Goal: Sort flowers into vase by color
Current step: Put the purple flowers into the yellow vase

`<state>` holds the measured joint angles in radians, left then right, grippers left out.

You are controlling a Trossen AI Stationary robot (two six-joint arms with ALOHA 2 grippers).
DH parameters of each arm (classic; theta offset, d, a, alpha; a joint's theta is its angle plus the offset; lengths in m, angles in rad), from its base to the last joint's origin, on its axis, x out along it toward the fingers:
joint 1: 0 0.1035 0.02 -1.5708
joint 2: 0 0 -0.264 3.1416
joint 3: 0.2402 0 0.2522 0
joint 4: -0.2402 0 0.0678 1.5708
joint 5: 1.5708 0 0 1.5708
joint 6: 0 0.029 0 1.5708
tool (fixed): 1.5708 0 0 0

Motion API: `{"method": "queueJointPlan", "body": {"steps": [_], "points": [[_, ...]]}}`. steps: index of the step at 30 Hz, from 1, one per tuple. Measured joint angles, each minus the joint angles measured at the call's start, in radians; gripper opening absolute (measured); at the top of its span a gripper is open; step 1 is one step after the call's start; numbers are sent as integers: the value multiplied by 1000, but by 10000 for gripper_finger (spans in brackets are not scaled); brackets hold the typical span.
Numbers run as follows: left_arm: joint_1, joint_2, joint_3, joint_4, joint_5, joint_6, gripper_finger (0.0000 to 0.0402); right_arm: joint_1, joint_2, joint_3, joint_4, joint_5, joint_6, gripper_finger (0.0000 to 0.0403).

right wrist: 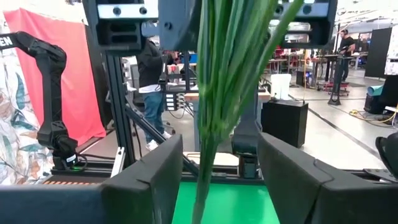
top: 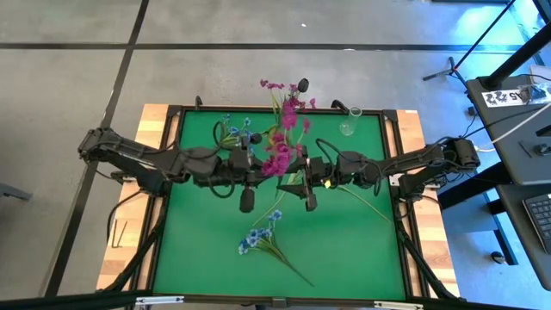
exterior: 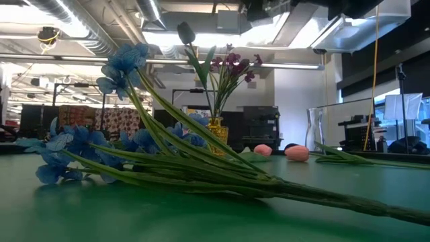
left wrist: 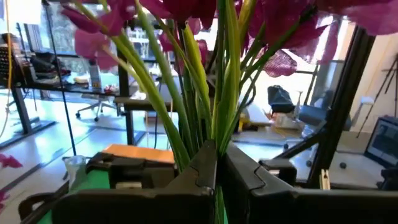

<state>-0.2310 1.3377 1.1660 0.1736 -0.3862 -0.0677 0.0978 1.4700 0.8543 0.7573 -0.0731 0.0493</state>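
Observation:
The robot's right gripper will grab the lower stems of the magenta spray next. Then the right gripper will put the spray into the yellow vase (top: pixel 276 136).
A magenta-pink spray (top: pixel 279 157) is held above the table's middle, where both arms meet. My left gripper (left wrist: pixel 219 171) is shut on its green stems (left wrist: pixel 214 106), with the blooms above. My right gripper (right wrist: pixel 217 180) is open, one finger on either side of the lower stems (right wrist: pixel 221 81), touching nothing. A blue spray (top: pixel 261 238) lies flat on the mat near the front edge. Another blue spray (top: pixel 232 129) lies at the far left. A yellow vase (exterior: pixel 216 130) at the far edge holds magenta flowers (top: pixel 289 105). Pale tulips (exterior: pixel 295 153) lie to the right. My left gripper pinches the bundled stems (left wrist: pixel 216 146) of the magenta spray between its two fingers, a little below the blooms. The fingers come level from the table's left and lie across the stems. The spray stands upright, and its lower stem end (right wrist: pixel 200 205) hangs free above the mat.
A clear glass vase (top: pixel 349 126) stands at the far right of the green mat (top: pixel 344 250). Tulip stems (top: pixel 372 205) lie under the right arm. A dark raised frame (top: pixel 401 207) borders the mat. Open mat lies at the near left and near right.

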Motion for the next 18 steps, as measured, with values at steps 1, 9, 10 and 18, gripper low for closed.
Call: {"method": "queueJointPlan", "body": {"steps": [1,9,10,18], "points": [[0,1,0,-3,0,0,2,0,0,0,-2,0,0,197],[0,8,0,-12,0,0,5,0,0,0,-27,0,0,92],[0,8,0,-15,0,0,5,0,0,0,-28,0,0,78],[0,8,0,-32,-2,-1,8,0,0,0,-41,0,-1,12]]}}
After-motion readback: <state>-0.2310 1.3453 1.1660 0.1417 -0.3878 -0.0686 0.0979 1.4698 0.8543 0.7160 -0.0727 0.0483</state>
